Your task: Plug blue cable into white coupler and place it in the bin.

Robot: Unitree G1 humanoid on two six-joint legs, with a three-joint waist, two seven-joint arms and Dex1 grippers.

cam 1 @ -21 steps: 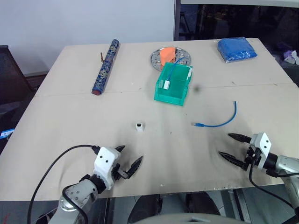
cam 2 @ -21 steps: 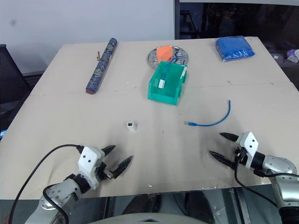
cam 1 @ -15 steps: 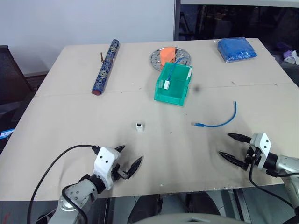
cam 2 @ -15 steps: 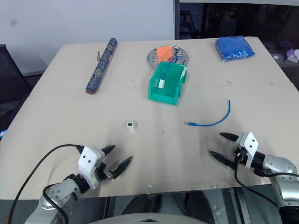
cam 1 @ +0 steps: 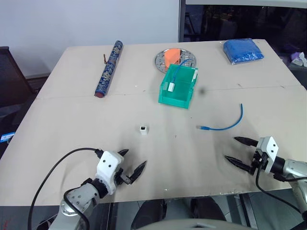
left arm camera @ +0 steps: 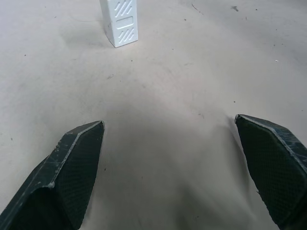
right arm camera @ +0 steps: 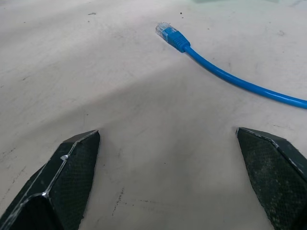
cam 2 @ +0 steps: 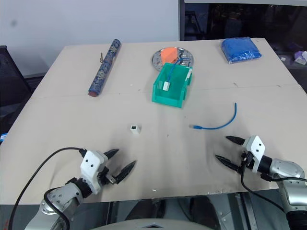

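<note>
The blue cable trails off in a slack curve [cam 1: 233, 125], so I will grab it next with my right gripper by the thick boot behind its clear plug [cam 1: 205, 128].
A short blue cable [cam 1: 225, 124] lies curved on the table at centre right, its plug tip [right arm camera: 169, 32] pointing left. The tiny white coupler [cam 1: 143, 129] stands alone at mid-table; the left wrist view shows the coupler [left arm camera: 120, 22] upright ahead of my fingers. The green bin [cam 1: 178, 86] sits beyond both and holds another blue cable with a white block. My left gripper [cam 1: 132, 162] hovers open near the front edge, short of the coupler. My right gripper [cam 1: 239, 151] is open at the front right, just short of the cable.
A patterned dark tube [cam 1: 108, 68] lies at the back left. A round silver plate [cam 1: 176, 58] with an orange piece sits behind the bin. A blue padded bag [cam 1: 243, 50] rests at the back right corner. The table's front edge [cam 1: 192, 196] runs just beneath both grippers.
</note>
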